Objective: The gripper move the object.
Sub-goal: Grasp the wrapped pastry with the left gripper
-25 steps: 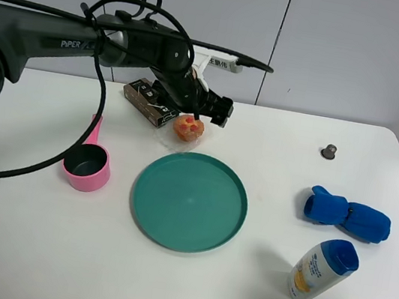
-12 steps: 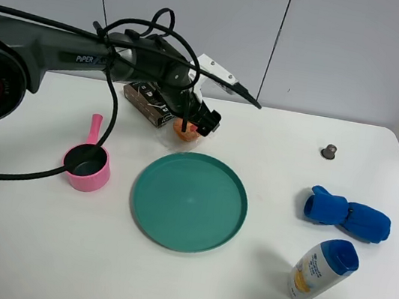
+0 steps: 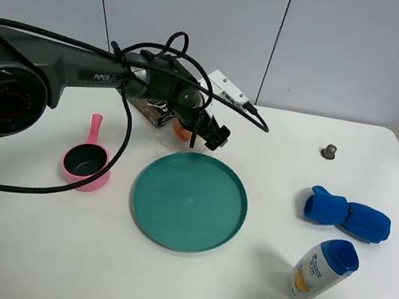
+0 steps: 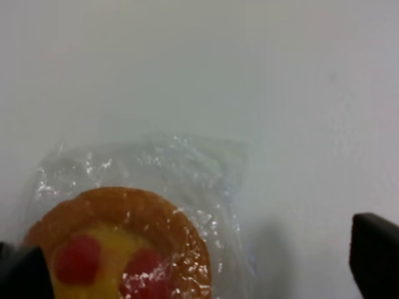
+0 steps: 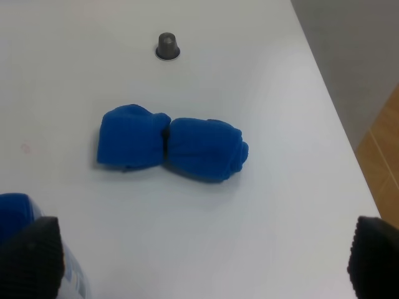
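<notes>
One finger overlaps the brown rim point(image 3: 181, 131) point(image 4: 41, 232) of the muffin. My left gripper needs to move toward the yellow middle first and then close on the muffin.
The muffin point(image 4: 118, 249), orange-brown with red spots in clear crinkly wrap, lies on the white table. In the high view only an orange sliver of the muffin point(image 3: 182, 127) shows, just behind the green plate. My left gripper point(image 3: 206, 132) hangs low over it and hides most of it. In the left wrist view the left gripper point(image 4: 199, 268) is open, its black fingertips point(image 4: 377, 261) far apart, with the muffin near one side between them. My right gripper point(image 5: 199, 258) is open and empty above the blue cloth; it does not show in the high view.
A dark rectangular box point(image 3: 148, 103) lies right behind the muffin. A green plate point(image 3: 189, 201) sits in front, a pink cup point(image 3: 87, 164) to the left. On the right are a blue cloth point(image 3: 347, 216), a shampoo bottle point(image 3: 321, 271) and a small grey cap point(image 3: 329, 150).
My left gripper has come down and shifted slightly right over the muffin, which was in plain sight a second ago and is now mostly covered. Nothing else moved.
</notes>
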Controlling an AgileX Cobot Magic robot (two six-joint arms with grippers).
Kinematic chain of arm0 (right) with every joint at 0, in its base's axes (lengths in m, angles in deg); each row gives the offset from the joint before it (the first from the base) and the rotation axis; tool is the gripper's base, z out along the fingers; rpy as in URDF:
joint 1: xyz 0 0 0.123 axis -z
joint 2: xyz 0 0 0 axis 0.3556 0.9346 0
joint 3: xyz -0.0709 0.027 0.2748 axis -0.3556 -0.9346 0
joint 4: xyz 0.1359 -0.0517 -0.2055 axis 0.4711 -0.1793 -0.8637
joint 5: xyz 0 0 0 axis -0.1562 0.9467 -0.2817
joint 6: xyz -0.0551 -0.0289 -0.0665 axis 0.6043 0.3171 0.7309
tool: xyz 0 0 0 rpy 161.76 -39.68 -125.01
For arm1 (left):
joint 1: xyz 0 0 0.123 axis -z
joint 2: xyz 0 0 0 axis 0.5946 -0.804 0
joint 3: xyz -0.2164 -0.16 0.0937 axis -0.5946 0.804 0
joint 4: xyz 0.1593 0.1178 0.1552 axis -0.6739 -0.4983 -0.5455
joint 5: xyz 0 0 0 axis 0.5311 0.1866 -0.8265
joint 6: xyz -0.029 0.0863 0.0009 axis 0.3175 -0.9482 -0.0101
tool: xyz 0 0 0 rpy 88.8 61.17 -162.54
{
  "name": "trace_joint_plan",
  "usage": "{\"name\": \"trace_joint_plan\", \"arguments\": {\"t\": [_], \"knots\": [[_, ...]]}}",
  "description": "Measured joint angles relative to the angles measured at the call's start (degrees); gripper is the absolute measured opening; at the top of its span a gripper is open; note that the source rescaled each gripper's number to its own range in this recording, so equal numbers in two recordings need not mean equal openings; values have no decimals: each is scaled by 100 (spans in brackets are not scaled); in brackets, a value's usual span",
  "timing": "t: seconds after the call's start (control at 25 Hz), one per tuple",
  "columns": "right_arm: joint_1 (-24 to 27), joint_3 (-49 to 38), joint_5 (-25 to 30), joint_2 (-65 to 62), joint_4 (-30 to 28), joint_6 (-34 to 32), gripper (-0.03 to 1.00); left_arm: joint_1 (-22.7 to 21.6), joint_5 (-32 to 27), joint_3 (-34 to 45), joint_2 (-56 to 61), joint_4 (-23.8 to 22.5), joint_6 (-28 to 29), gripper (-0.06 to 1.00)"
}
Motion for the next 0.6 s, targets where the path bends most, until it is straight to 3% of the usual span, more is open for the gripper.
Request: {"name": "trace_joint_plan", "arguments": {"t": [0.6], "knots": [[0, 0, 0, 0, 0, 0, 100, -261, 5, 0, 0, 0, 0, 92]]}}
